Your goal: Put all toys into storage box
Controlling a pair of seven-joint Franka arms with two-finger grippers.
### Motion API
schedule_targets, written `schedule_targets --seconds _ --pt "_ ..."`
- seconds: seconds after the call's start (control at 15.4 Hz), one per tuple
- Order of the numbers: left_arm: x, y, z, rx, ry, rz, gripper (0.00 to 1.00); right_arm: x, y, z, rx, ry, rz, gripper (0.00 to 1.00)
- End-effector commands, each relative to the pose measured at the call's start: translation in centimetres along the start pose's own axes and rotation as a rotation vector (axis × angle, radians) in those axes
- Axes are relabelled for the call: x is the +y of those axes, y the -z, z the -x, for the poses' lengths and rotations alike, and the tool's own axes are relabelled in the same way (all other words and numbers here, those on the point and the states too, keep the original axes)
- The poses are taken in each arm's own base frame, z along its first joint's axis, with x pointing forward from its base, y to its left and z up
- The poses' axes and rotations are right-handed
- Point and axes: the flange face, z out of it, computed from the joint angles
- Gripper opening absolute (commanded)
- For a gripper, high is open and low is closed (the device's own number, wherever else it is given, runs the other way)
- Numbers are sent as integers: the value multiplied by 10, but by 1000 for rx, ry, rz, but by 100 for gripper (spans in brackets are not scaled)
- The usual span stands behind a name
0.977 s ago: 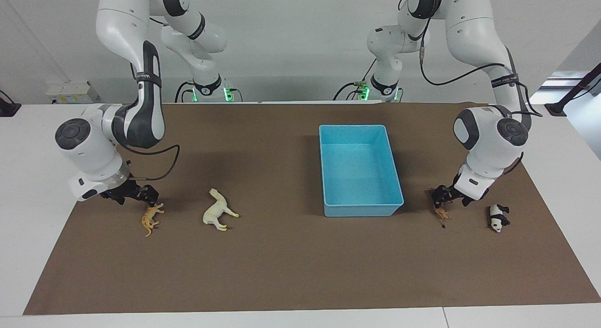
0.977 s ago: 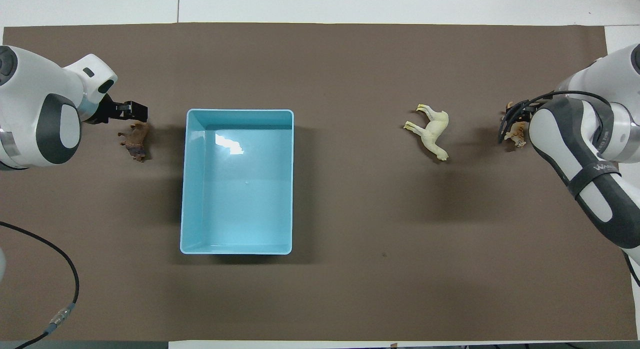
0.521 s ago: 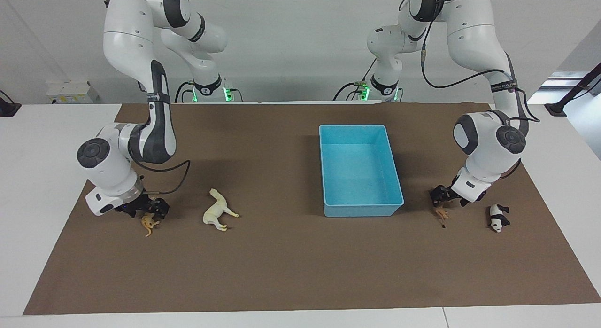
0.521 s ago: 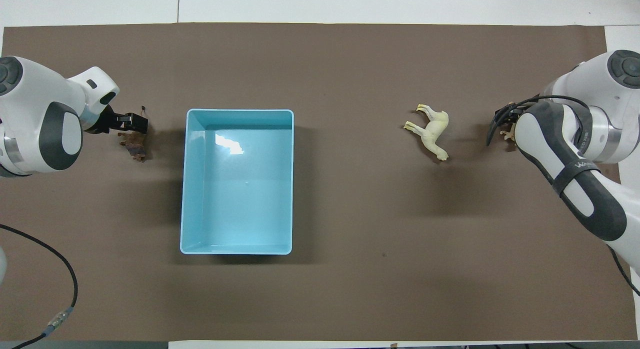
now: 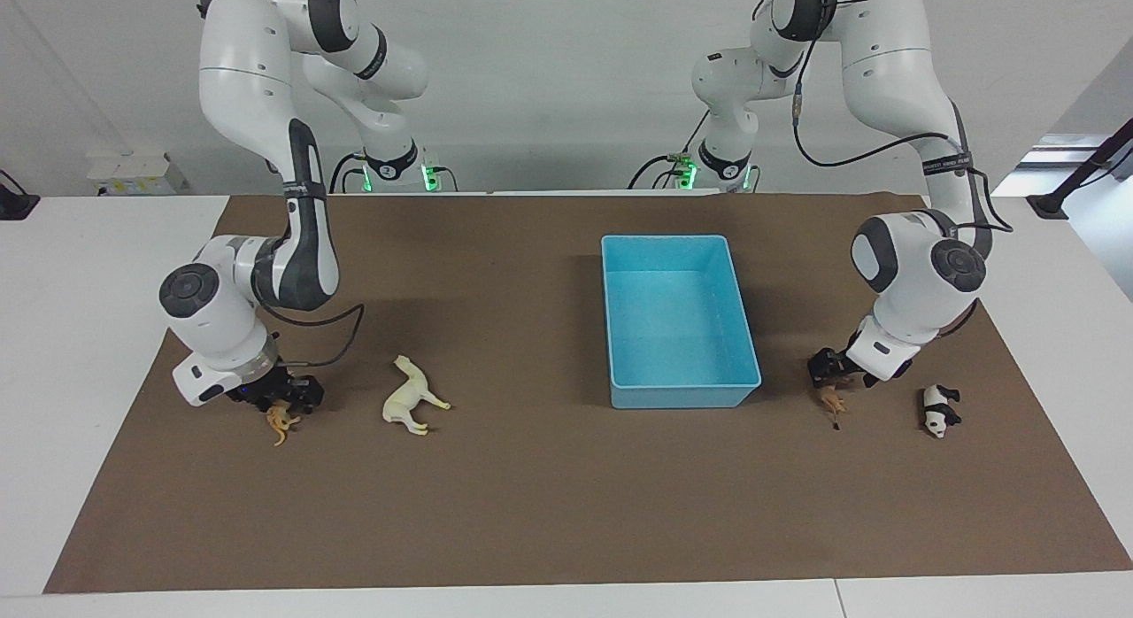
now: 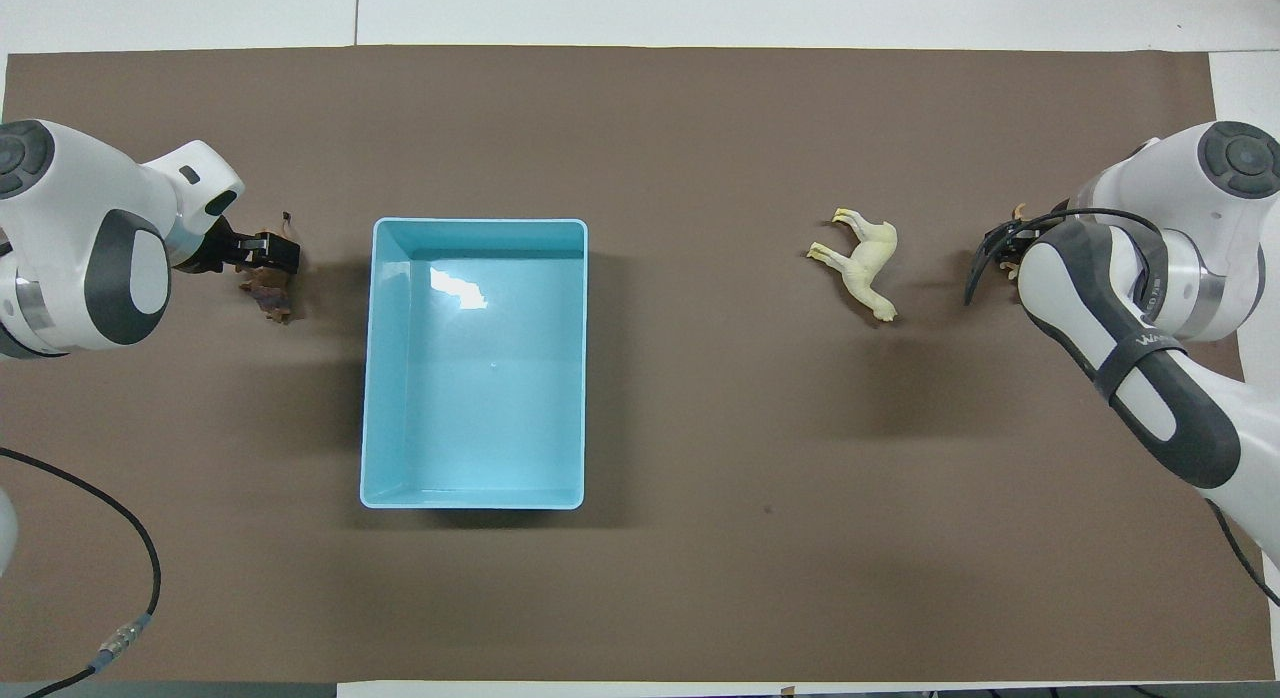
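Observation:
My left gripper's fingers reach over the brown lion's body, so they are ready to close and would catch the lion now.
The light blue storage box (image 5: 683, 394) (image 6: 371, 378) lies empty, toward the left arm's end of the table. My left gripper (image 5: 828, 371) (image 6: 266, 252) is low, right at the brown lion (image 5: 833, 403) (image 6: 270, 293), which lies beside the box. The black-and-white panda (image 5: 939, 411) lies beside the lion, nearer the table's end; my left arm hides it from overhead. My right gripper (image 5: 285, 397) is low, right at the orange tiger (image 5: 281, 421); from overhead the arm covers nearly all of the tiger. The cream horse (image 5: 412, 397) (image 6: 864, 263) lies on its side between tiger and box.
A brown mat (image 5: 531, 494) (image 6: 700, 428) covers the table, with white table edge around it. A black cable (image 6: 130, 538) from my left arm hangs over the mat's near corner.
Both grippers have come down lower over their toys: the right onto the tiger, shifting a little toward the horse, the left onto the lion. No toy has moved.

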Motion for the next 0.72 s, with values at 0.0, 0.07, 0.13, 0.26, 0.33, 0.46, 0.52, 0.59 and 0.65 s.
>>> schedule_targets --seconds 0.0,0.07,0.13,0.26,0.33,0.46,0.52,0.59,0.65 --pt "0 -2 9 23 -18 -12 100 2 -8 8 3 5 -2 0" --pt "0 -2 9 28 -18 -12 100 3 -7 7 4 3 -2 0" --pt "0 -5 10 28 -18 -12 99 2 -6 7 3 3 -2 0" --pt "0 -8 11 41 -18 -13 93 3 -3 5 1 3 -2 0" --pt "0 -9 12 44 -19 -14 88 4 0 3 3 1 -2 0" --pt "0 -8 11 46 -16 -14 52 2 13 -3 -19 8 1 0" --pt "0 -8 11 43 -6 -11 10 1 26 -8 -34 11 3 0" --pt "1 -7 11 45 -1 -7 0 1 40 -11 -54 9 3 0" --pt "0 -7 11 44 10 -5 0 2 58 -12 -56 9 5 0"
